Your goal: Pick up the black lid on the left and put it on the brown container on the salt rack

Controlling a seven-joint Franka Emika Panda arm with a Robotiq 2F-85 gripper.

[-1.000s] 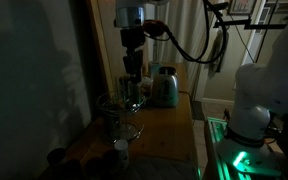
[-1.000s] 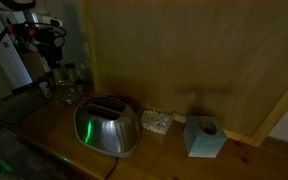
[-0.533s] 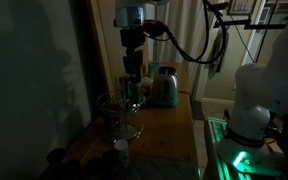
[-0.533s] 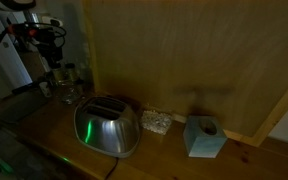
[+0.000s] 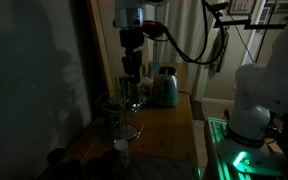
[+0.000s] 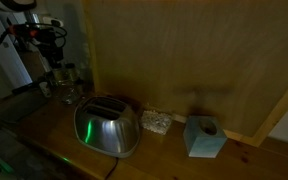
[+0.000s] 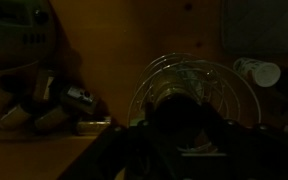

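Note:
The black lid between my fingers meets the brown container's top and would rest there if released, so it is now time to open my gripper.
The scene is very dark. My gripper (image 5: 130, 88) hangs straight down over a wire salt rack (image 5: 119, 108) on the wooden counter; it also shows in an exterior view (image 6: 57, 68). In the wrist view a dark round shape, seemingly the black lid (image 7: 182, 112), fills the space between my gripper's fingers (image 7: 182, 135), above the rack's wire rings (image 7: 199, 75). The fingers look shut on it. A brown container is under the lid and gripper.
A metal toaster (image 5: 164, 87) (image 6: 107, 126) stands beside the rack. A blue tissue box (image 6: 204, 137) and a small packet (image 6: 156, 122) sit along the wooden wall. A white bottle (image 7: 256, 71) stands past the rack. A white robot base (image 5: 259, 100) stands beside the counter.

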